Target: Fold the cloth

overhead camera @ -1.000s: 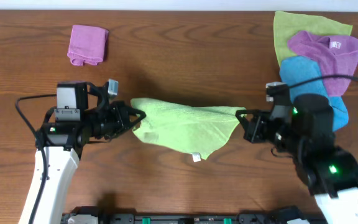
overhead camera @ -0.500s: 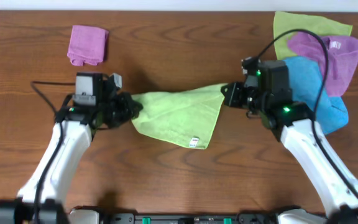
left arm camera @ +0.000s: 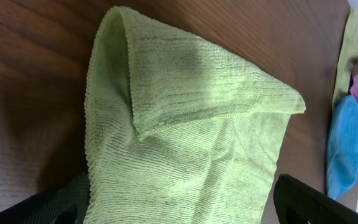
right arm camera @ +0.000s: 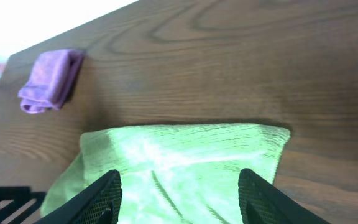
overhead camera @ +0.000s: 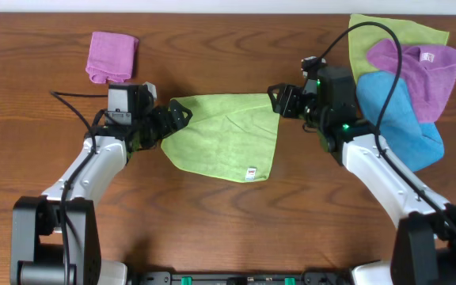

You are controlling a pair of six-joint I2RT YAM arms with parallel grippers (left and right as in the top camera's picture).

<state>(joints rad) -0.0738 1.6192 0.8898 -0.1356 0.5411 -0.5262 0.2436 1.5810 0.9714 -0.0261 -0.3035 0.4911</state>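
My left gripper is to grab the cloth next by its side edge (overhead camera: pixel 165 142) (left arm camera: pixel 92 154) in order to fold it, and that leaves the opposite edge for my right gripper.
The cloth (overhead camera: pixel 222 134) is a lime-green towel lying flat mid-table, doubled over, with its white tag (overhead camera: pixel 251 172) at the near edge. My left gripper (overhead camera: pixel 176 119) sits at the cloth's far left corner, open. The left wrist view shows the cloth (left arm camera: pixel 185 124) with a turned-over corner, and the left gripper (left arm camera: pixel 179 211) has its fingers spread wide on either side of the fabric. My right gripper (overhead camera: pixel 275 101) is at the far right corner, open. In the right wrist view the right gripper (right arm camera: pixel 180 199) hangs over the cloth (right arm camera: pixel 185 155), pinching nothing.
A folded purple cloth (overhead camera: pixel 111 55) lies at the far left. At the far right is a pile of cloths: duller yellow-green (overhead camera: pixel 386 36), purple (overhead camera: pixel 418 67), blue (overhead camera: pixel 394 111). Both arms' cables arch over the table.
Both grippers carried the cloth's corners toward the far side, then opened and let go. The cloth, stretched and hanging before, now lies flat on the table.
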